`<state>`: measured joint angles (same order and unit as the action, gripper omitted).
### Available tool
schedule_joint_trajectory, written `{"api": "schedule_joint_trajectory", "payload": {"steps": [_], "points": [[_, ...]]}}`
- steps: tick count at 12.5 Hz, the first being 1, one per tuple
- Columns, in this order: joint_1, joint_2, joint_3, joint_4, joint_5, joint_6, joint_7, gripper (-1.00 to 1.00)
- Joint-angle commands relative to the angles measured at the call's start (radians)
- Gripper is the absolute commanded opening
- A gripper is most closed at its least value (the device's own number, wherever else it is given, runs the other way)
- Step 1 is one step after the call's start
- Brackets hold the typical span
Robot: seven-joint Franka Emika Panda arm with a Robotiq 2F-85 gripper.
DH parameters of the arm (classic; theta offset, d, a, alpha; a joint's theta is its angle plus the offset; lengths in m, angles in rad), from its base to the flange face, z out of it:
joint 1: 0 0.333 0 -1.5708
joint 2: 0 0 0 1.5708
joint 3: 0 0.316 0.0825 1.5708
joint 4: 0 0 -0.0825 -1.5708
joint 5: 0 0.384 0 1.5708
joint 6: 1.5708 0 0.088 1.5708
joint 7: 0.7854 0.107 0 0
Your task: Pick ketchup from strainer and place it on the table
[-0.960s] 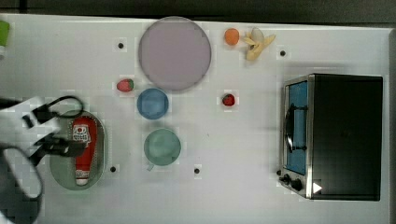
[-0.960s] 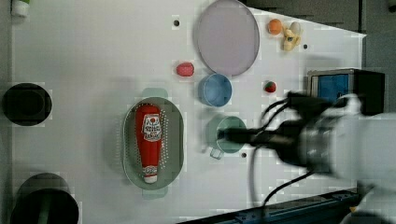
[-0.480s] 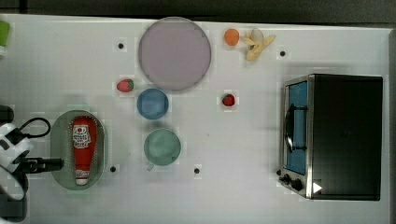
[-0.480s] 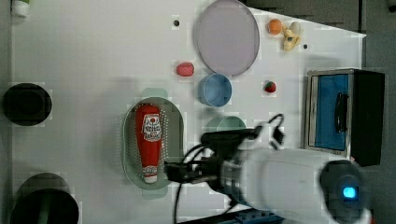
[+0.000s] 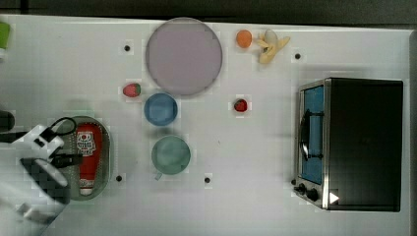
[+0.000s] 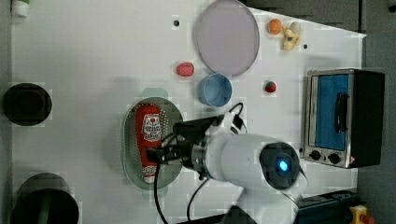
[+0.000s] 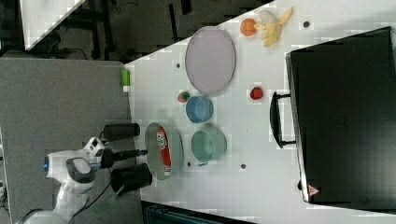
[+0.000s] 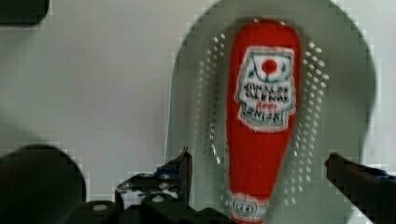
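Next, my gripper takes hold of the ketchup by its red body between label and cap (image 8: 254,160), to lift the ketchup (image 8: 261,126) out of the strainer.
The red ketchup (image 5: 88,155) with its white label lies lengthwise in the pale green strainer (image 5: 104,147), cap toward the top view's bottom. My gripper (image 5: 74,157) hovers over the strainer at the top view's left. In the wrist view the ketchup (image 8: 261,126) lies in the strainer (image 8: 336,93), and the gripper (image 8: 261,165) is open, with one dark finger (image 8: 184,168) on each side of the bottle's narrow end, clear of it. The left view shows the gripper (image 6: 163,142) above the ketchup (image 6: 148,135). The white table (image 5: 255,206) spreads all around.
A green cup (image 5: 170,155) and a blue cup (image 5: 161,109) stand close to the strainer. Farther off are a purple plate (image 5: 183,55), two strawberries (image 5: 131,90) (image 5: 240,105), an orange (image 5: 243,38), a banana (image 5: 270,46) and a toaster oven (image 5: 354,142). Two black cylinders (image 6: 27,103) (image 6: 42,200) sit beyond the strainer.
The arm has swung across and brought the gripper over the strainer, its fingers now straddling the ketchup's narrow end. The jaws stayed open and the ketchup has not moved.
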<state>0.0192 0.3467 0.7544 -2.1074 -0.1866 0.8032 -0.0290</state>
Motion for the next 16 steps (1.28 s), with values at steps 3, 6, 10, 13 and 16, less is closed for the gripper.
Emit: {"api": "schedule_joint_trajectory", "payload": {"steps": [3, 6, 10, 13, 16], "points": [[-0.017, 0.11, -0.023, -0.018, -0.093, 0.112, 0.188, 1.0], [-0.004, 0.183, -0.045, -0.017, -0.19, 0.159, 0.277, 1.0], [0.024, 0.256, -0.094, -0.009, -0.283, 0.229, 0.292, 1.0], [0.051, 0.271, -0.123, 0.001, -0.292, 0.239, 0.295, 0.68], [0.059, 0.265, -0.126, 0.004, -0.291, 0.238, 0.295, 0.13]]}}
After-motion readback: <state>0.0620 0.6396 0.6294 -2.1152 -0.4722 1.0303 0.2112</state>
